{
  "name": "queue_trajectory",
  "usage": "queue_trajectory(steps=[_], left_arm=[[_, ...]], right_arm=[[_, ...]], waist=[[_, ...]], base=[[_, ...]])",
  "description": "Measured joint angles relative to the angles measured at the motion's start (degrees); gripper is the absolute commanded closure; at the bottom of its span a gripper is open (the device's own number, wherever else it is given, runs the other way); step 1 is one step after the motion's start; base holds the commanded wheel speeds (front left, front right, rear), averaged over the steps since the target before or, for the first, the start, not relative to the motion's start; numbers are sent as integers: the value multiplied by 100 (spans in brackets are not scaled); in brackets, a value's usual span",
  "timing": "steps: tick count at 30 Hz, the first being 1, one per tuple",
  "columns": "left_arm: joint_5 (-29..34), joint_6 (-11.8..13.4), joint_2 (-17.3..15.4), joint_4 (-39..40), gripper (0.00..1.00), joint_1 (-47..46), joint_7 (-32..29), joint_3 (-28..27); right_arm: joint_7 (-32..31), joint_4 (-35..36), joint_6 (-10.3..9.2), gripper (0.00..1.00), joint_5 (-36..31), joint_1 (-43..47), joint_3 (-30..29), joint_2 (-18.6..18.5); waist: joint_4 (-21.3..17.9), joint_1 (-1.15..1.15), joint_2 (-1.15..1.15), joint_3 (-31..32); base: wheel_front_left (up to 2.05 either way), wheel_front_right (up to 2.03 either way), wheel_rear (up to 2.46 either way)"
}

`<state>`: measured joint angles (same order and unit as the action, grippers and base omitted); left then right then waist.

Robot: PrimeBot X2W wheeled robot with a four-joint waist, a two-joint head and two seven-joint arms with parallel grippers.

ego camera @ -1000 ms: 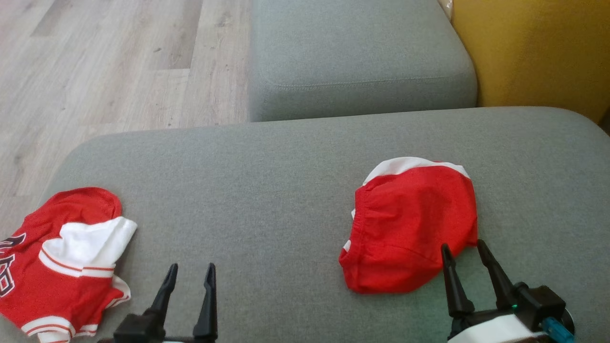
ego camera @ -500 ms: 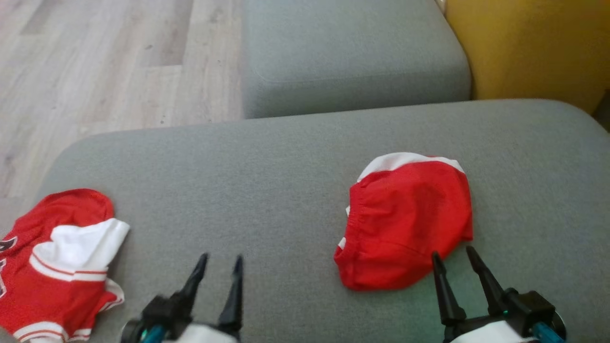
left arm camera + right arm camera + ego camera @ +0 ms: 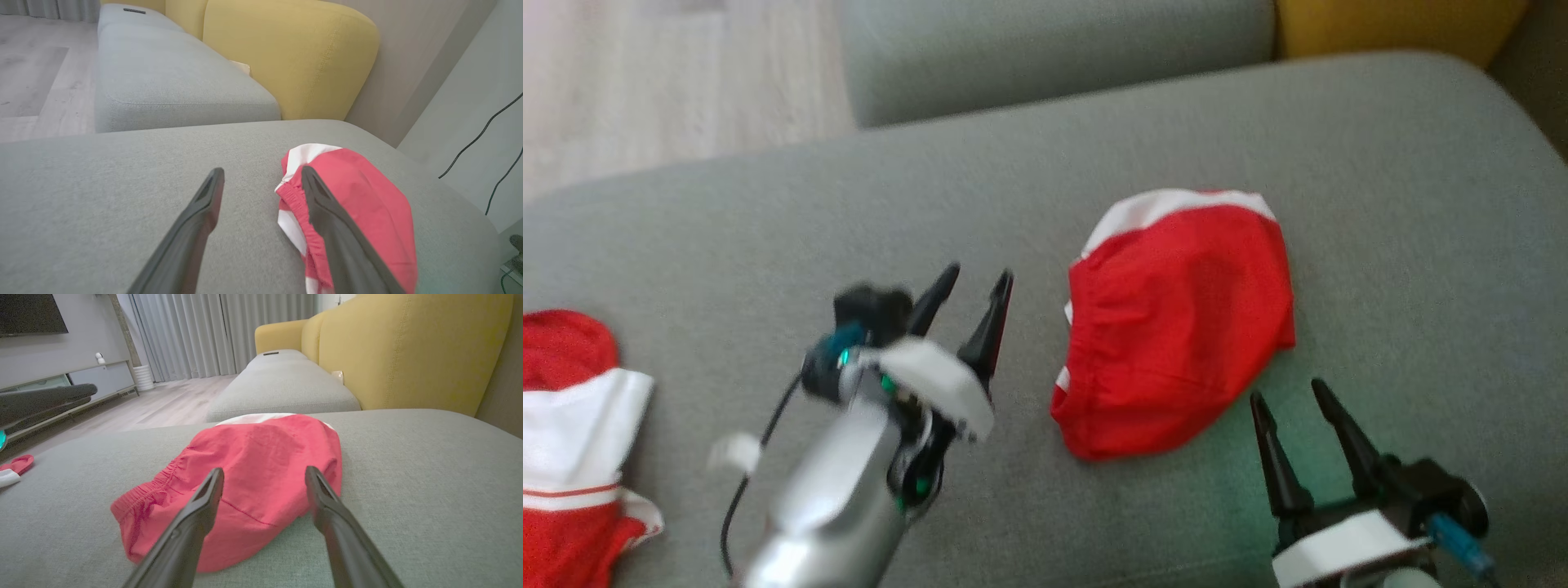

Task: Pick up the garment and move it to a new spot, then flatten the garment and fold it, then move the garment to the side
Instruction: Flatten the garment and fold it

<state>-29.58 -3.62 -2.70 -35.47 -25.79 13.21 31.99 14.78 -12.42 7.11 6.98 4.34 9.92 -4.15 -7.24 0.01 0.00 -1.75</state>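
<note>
I will pick up the garment next with my left gripper by its elastic waistband edge (image 3: 1077,284). That edge stands up in gathers, while the red cloth (image 3: 1194,314) behind it lies slack.
The garment (image 3: 1176,318) is a crumpled pair of red shorts with white trim, lying on the grey sofa cushion (image 3: 768,229) right of centre. My left gripper (image 3: 978,274) is open and hovers just left of the garment's elastic waistband. In the left wrist view the garment (image 3: 367,204) lies behind the right finger of the left gripper (image 3: 262,170). My right gripper (image 3: 1286,390) is open and sits just short of the garment's near right edge. In the right wrist view the garment (image 3: 253,465) lies straight ahead of the right gripper (image 3: 263,470). Neither gripper touches the cloth.
A second red and white jersey (image 3: 572,425) lies crumpled at the cushion's far left edge. Another grey seat cushion (image 3: 1013,57) stands beyond, beside a yellow backrest (image 3: 286,53). Wooden floor (image 3: 645,82) lies to the far left.
The head camera has tipped down and shifted. My left arm has reached forward and to the right, up to the garment's left side. The right gripper has stayed near the garment's near edge.
</note>
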Motion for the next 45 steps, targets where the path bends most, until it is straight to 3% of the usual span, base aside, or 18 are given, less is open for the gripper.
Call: queue_trajectory(steps=[8,12,17,29,30,31,33,36,39,41,45], left_arm=[[-1519,-146,30,-1043,0,-1368,-578,817],[-2130,-149,31,-1256,0,-1595,-1012,1333],[-2760,-152,31,-1390,0,-1712,-1093,1688],[-3310,-246,23,-1682,0,-2062,-1061,2329],[-3309,-247,24,-1697,13,-2078,-965,2371],[-3309,-248,24,-1728,69,-2104,-871,2427],[-3267,-250,25,-1808,87,-2181,-642,2543],[-2924,-292,26,-1983,99,-2324,-158,2758],[-2331,-274,22,-2100,100,-2586,77,2945],[-1868,-115,-13,-1939,100,-2820,100,2925],[-531,267,-267,-846,100,-3250,110,2632]], right_arm=[[0,98,0,0,0,-661,69,-13],[0,103,0,0,8,-701,87,-8],[1,103,0,0,31,-737,91,30],[0,80,0,0,119,-872,136,105],[0,80,0,0,120,-872,135,112],[1,80,0,0,138,-872,132,116],[0,80,0,0,159,-872,116,121],[0,77,0,0,160,-871,96,123],[0,68,0,0,215,-867,90,129],[1,60,0,0,222,-855,90,130],[0,46,0,0,271,-842,94,131]], waist=[[-297,1,0,-838],[-446,1,0,-1144],[-571,1,0,-1380],[-804,-1,0,-1456],[-835,-1,0,-1467],[-864,-1,0,-1477],[-918,-1,0,-1490],[-970,-1,0,-1451],[-994,-1,0,-1341],[-1008,-1,0,-1237],[-1027,-1,0,-999]], base=[[0,0,0],[0,0,0],[0,0,0],[0,0,0],[0,0,0],[0,0,0],[0,0,0],[0,0,0],[0,0,0],[0,0,0],[0,0,0]])
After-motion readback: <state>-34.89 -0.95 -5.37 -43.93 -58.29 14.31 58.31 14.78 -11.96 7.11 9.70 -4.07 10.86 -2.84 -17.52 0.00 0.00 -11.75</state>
